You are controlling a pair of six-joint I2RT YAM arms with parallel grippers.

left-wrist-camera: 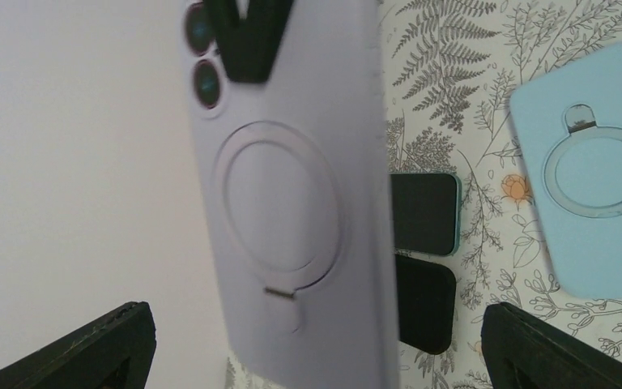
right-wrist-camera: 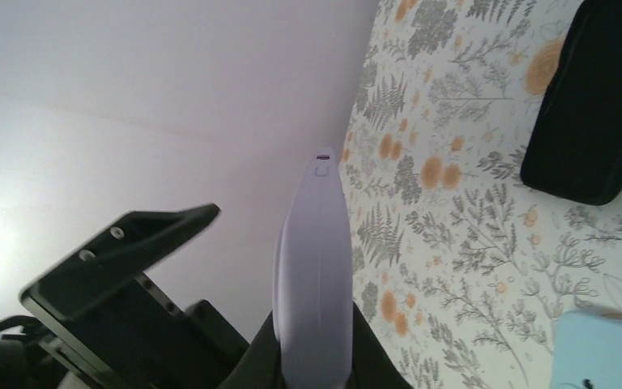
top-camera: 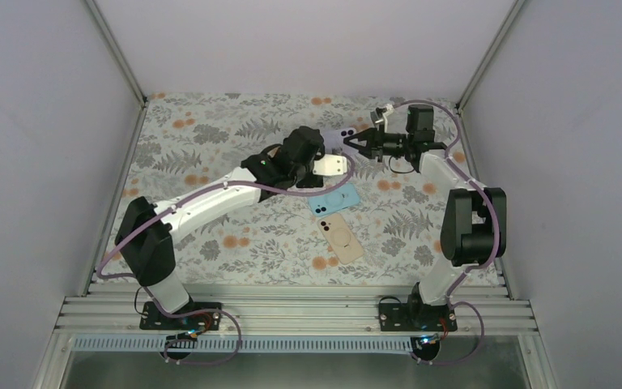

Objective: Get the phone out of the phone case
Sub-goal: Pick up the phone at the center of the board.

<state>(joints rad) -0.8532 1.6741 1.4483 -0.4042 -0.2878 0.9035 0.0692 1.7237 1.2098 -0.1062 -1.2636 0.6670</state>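
My left gripper's fingers are wide apart around the lavender phone case, so the case would stay in my right gripper if I lifted my left gripper now.
A lavender phone case (left-wrist-camera: 291, 203) with a ring on its back stands upright in the air, and camera lenses (left-wrist-camera: 208, 83) show through its cutout. My right gripper (right-wrist-camera: 314, 356) is shut on its camera end; the case shows edge-on in the right wrist view (right-wrist-camera: 316, 267). In the top view the right gripper (top-camera: 353, 143) holds the case (top-camera: 339, 135) at the back middle of the table. My left gripper (left-wrist-camera: 316, 356) is open wide, one finger (left-wrist-camera: 73, 348) on each side of the case's lower end, not touching. In the top view the left gripper (top-camera: 326, 152) is beside the case.
A light blue case (top-camera: 334, 198) and a beige case (top-camera: 342, 237) lie on the floral tablecloth (top-camera: 210, 138) in the middle. The blue case also shows in the left wrist view (left-wrist-camera: 591, 178). A dark phone and a black case (left-wrist-camera: 425, 212) (left-wrist-camera: 425, 301) lie behind the held case in the left wrist view.
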